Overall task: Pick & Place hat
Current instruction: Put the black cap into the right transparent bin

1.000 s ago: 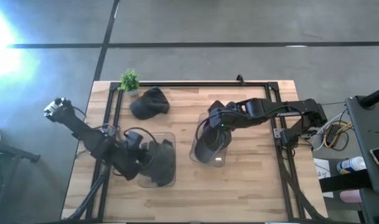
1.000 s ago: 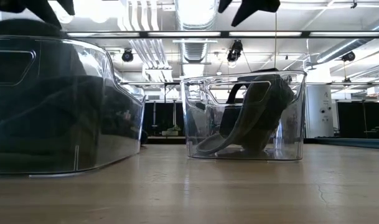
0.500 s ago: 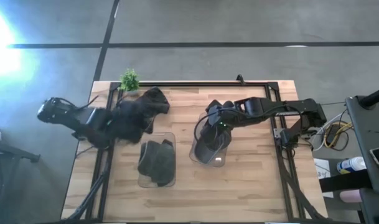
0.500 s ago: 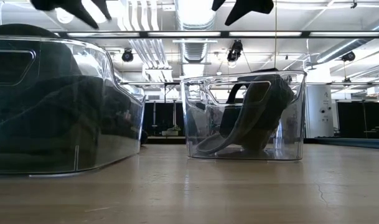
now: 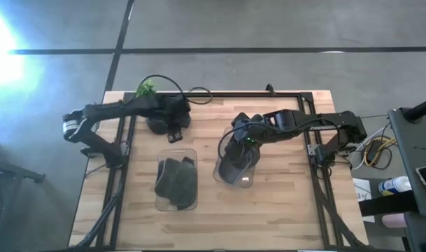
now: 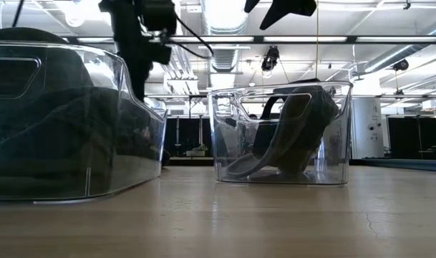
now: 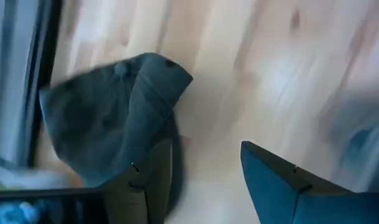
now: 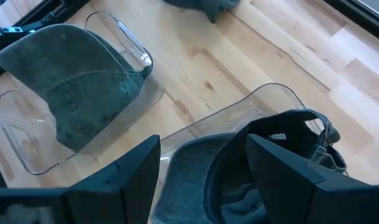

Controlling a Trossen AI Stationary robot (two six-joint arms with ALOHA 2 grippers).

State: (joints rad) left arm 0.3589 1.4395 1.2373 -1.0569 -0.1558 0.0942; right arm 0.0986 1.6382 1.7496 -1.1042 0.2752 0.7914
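The dark grey cap needs to be lifted and placed in a clear bin. My left gripper should next grab the cap by its top (image 7: 142,118).
A dark grey cap (image 5: 164,112) lies loose on the table near its far left corner, also seen in the left wrist view (image 7: 108,121). My left gripper (image 5: 173,130) hovers open over its near right edge; in the wrist view (image 7: 205,180) one finger stands at the cap's rim, the other over bare wood. A second cap (image 5: 176,180) lies in the left clear bin (image 5: 190,155). A third cap (image 8: 270,155) leans inside the right clear bin (image 5: 219,171), under my open right gripper (image 5: 244,140), seen in the right wrist view (image 8: 205,168).
A small green plant (image 5: 146,89) stands at the far left corner beside the loose cap. Black frame rails (image 5: 219,96) run along the table's far, left and right sides. Bare wood lies between the bins and along the near edge (image 5: 268,224).
My left arm has moved lower from over the left bin and swung toward the far edge, ending above the loose cap. The cap in the left bin stays there. My right gripper has kept still over the right bin.
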